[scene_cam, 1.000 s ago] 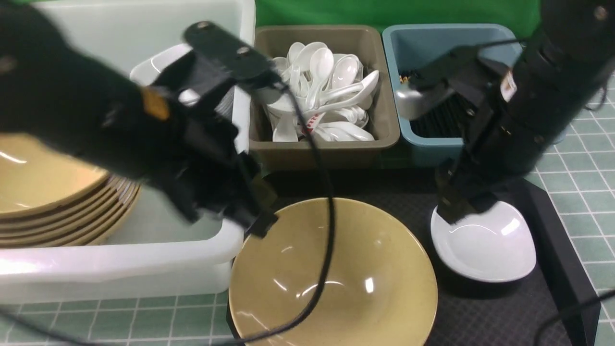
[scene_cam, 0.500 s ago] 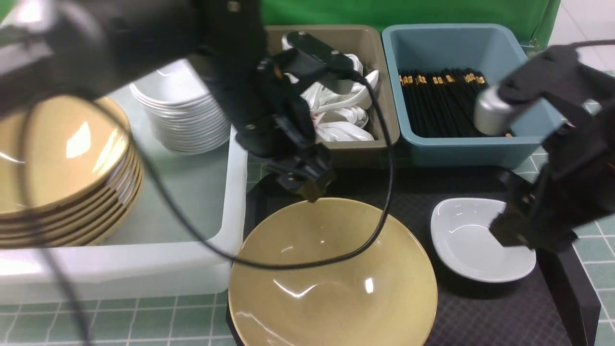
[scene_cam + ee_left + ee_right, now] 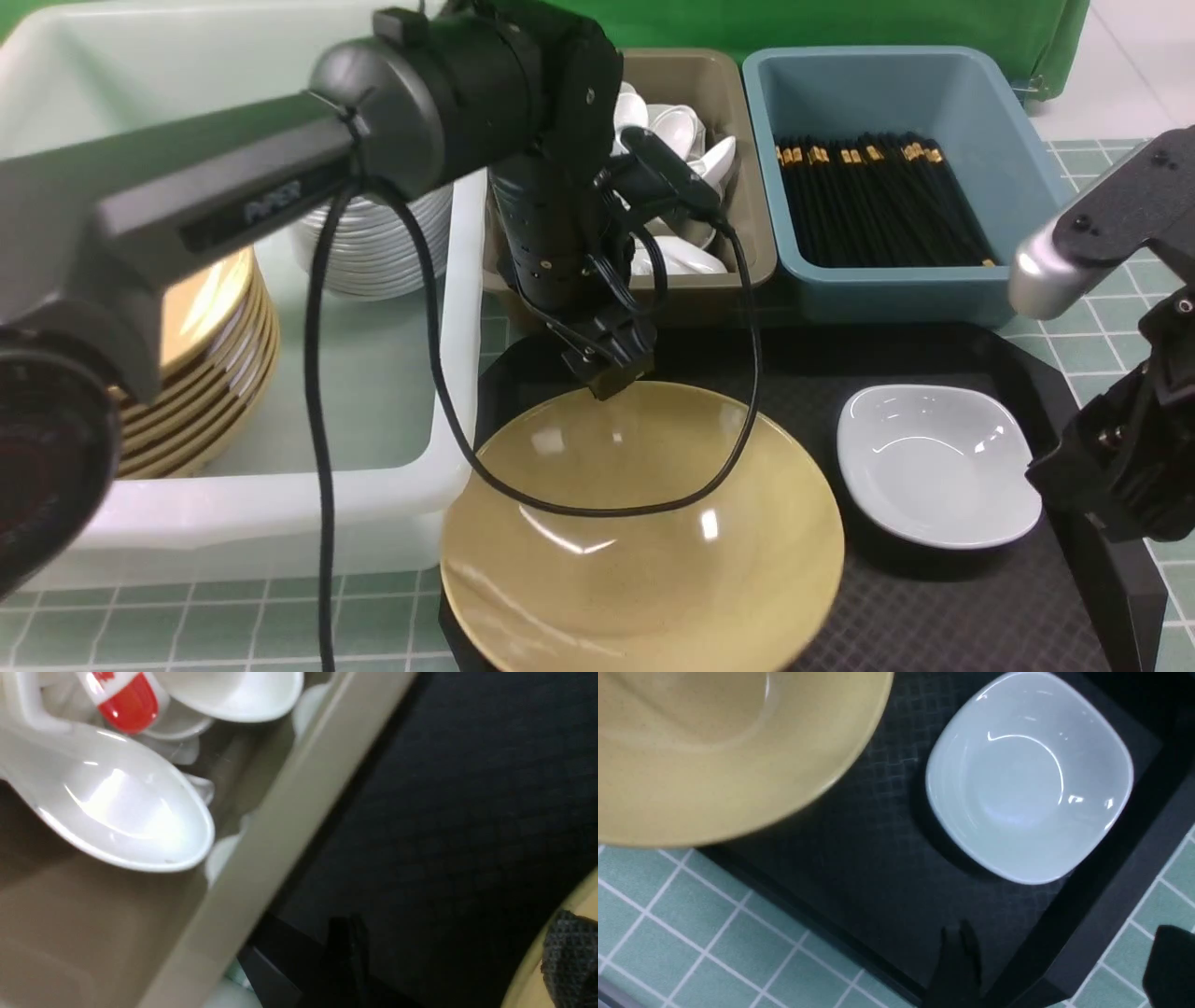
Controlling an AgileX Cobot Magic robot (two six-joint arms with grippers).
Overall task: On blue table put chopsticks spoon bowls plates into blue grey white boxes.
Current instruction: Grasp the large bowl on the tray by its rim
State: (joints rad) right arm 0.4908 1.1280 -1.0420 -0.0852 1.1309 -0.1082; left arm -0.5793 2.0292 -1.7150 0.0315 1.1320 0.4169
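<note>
I need to pick up the large tan-yellow bowl by its rim [image 3: 679,386] with my left gripper next. Then I can stack it in the white box.
A tan bowl [image 3: 644,532] and a small white bowl [image 3: 934,476] lie on the black tray. My left gripper [image 3: 607,362] hangs open over the bowl's far rim [image 3: 528,970], just in front of the grey box [image 3: 695,280]. One of its pads [image 3: 572,956] lies over that rim. My right gripper [image 3: 1106,481] is open and empty beside the small white bowl [image 3: 1027,779], astride the tray's right rim [image 3: 1101,905]. Several spoons [image 3: 121,812] fill the grey box. Chopsticks [image 3: 878,201] lie in the blue box [image 3: 896,289]. Stacked tan and white bowls [image 3: 215,345] sit in the white box [image 3: 233,523].
The black tray [image 3: 934,607] has raised edges and rests on the green table [image 3: 280,616]. My left arm's cable [image 3: 597,509] droops over the bowl. A green cloth [image 3: 840,23] hangs behind the boxes.
My left arm swung from above the white box to the bowl's far rim, and its jaws opened. My right gripper moved from above the small white bowl to the tray's right edge.
</note>
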